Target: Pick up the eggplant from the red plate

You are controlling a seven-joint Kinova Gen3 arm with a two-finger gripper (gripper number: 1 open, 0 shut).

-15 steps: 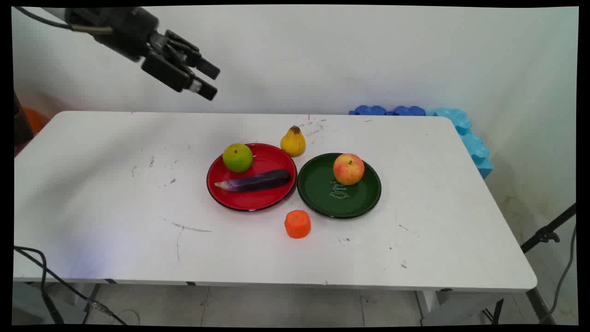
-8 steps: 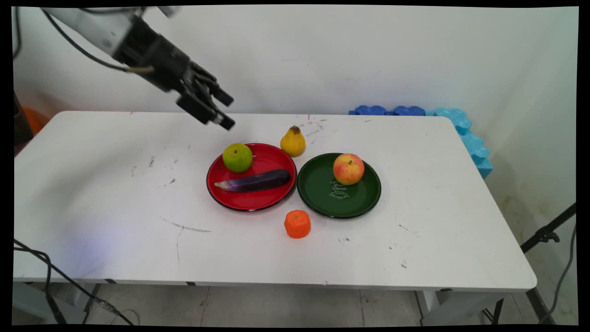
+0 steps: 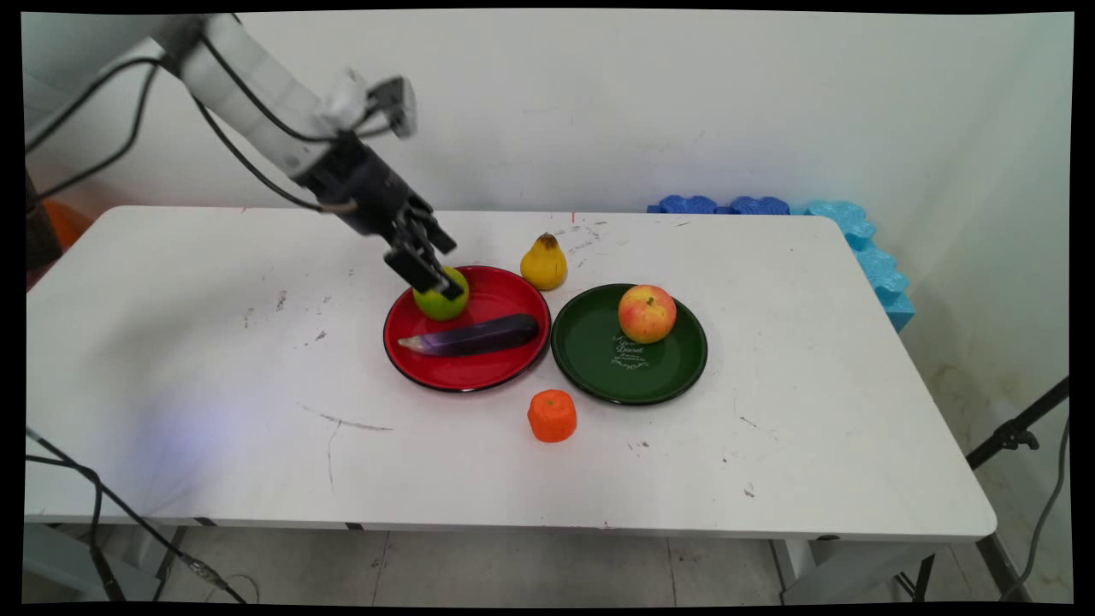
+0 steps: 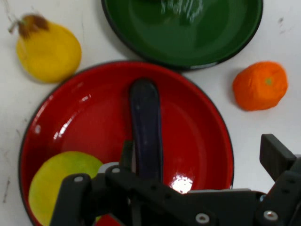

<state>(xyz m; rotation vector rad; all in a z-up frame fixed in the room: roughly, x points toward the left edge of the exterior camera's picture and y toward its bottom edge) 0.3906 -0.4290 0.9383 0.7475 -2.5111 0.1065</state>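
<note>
The eggplant (image 4: 146, 117) should come up off the red plate, so my gripper will next grab the middle of its purple body (image 4: 148, 141).
My black gripper (image 3: 448, 269) hangs open just over the back left of a red plate (image 3: 466, 382), its lower finger in front of a green apple (image 3: 432, 305) that lies there. In the hand view the gripper (image 4: 202, 155) frames the plate (image 4: 197, 117), the green apple (image 4: 56, 181) at lower left and a purple eggplant (image 4: 146, 117) running up the middle. The eggplant (image 3: 479, 335) lies across the plate's front half. Nothing sits between the fingers.
A yellow pear (image 3: 544, 263) (image 4: 47, 52) stands behind the red plate. A green plate (image 3: 599, 364) (image 4: 188, 42) to the right holds a red-yellow apple (image 3: 647, 313). An orange (image 3: 552, 416) (image 4: 260, 85) sits in front. Blue foam (image 3: 864, 248) lines the far right corner.
The arm has swung down and to the right from high at the upper left, bringing the gripper to the green apple on the red plate. The fruits and plates have not moved.
</note>
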